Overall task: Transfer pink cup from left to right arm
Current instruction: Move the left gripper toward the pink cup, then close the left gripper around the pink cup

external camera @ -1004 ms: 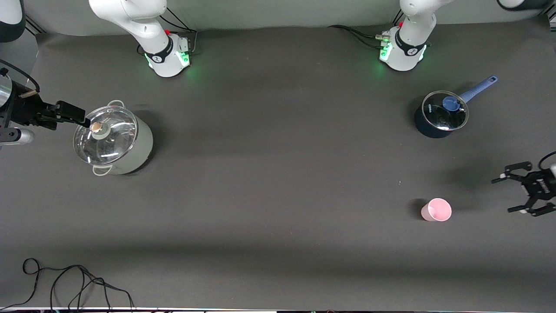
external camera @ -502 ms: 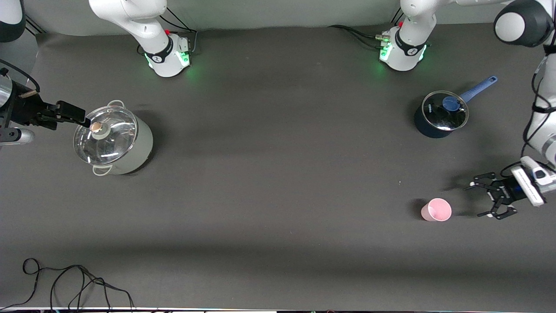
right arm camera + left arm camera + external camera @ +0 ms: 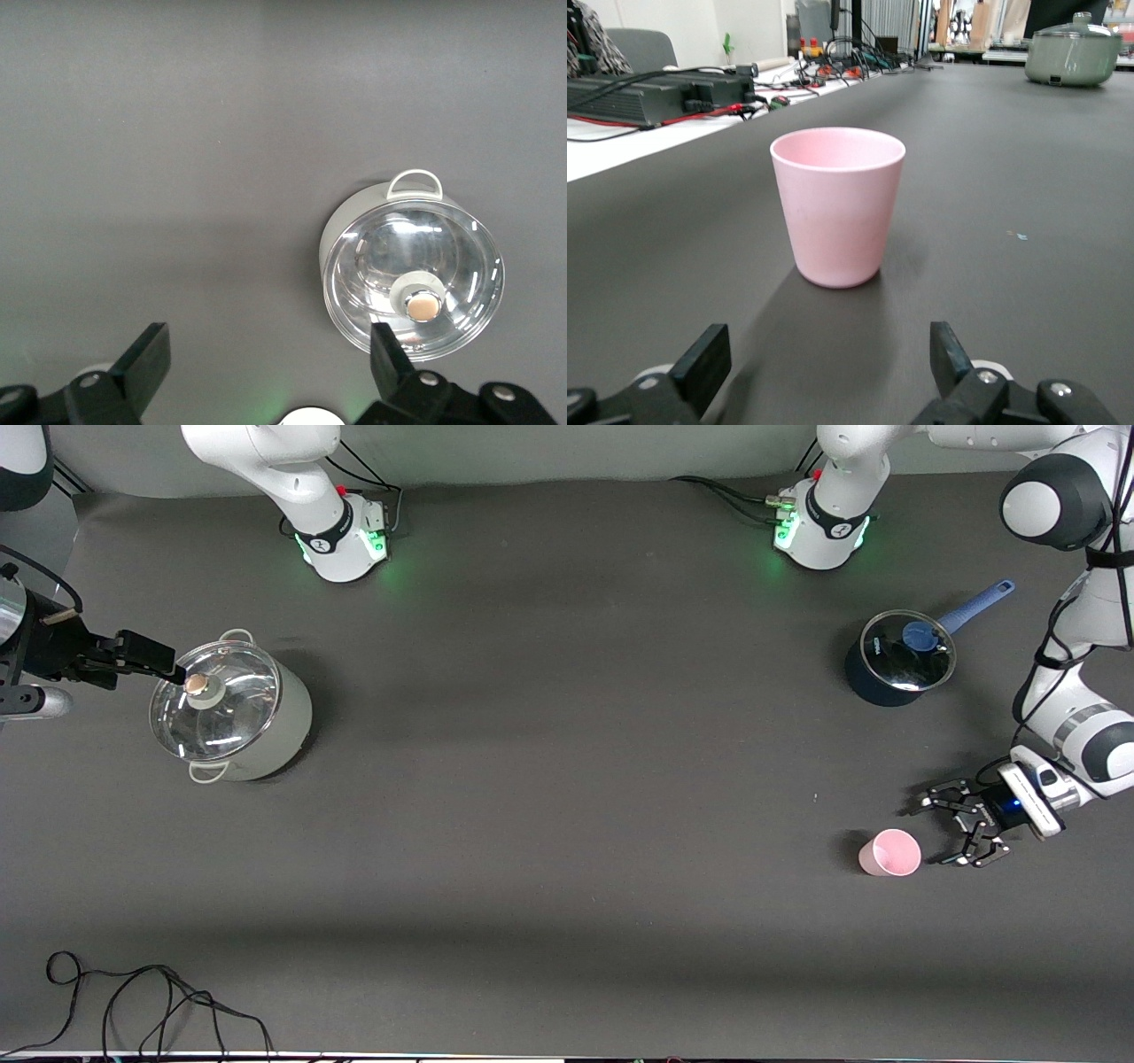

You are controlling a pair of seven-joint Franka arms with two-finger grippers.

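My left gripper grabs the pink cup by its lower body (image 3: 884, 863) (image 3: 837, 251) next, which leaves the cup's rim free for my right gripper.
The pink cup (image 3: 889, 853) stands upright on the dark table toward the left arm's end, nearer the front camera than the blue saucepan. My left gripper (image 3: 937, 830) hangs low beside it, on the side toward the left arm's end of the table. It is open, its claw fingers face the cup and a small gap separates them. In the left wrist view the pink cup (image 3: 837, 208) stands just ahead of the open left gripper (image 3: 828, 354), nothing between the fingers. My right gripper (image 3: 164, 666) waits high over the grey-green pot's edge, open and empty (image 3: 266, 350).
A grey-green pot with a glass lid (image 3: 232, 708) stands toward the right arm's end. A dark blue saucepan with lid and blue handle (image 3: 899, 657) stands farther from the front camera than the cup. A black cable (image 3: 151, 1001) lies by the table's front edge.
My left gripper has come in from the left arm's end of the table and closed most of the distance to the cup, still open. The cup and the right arm have not moved.
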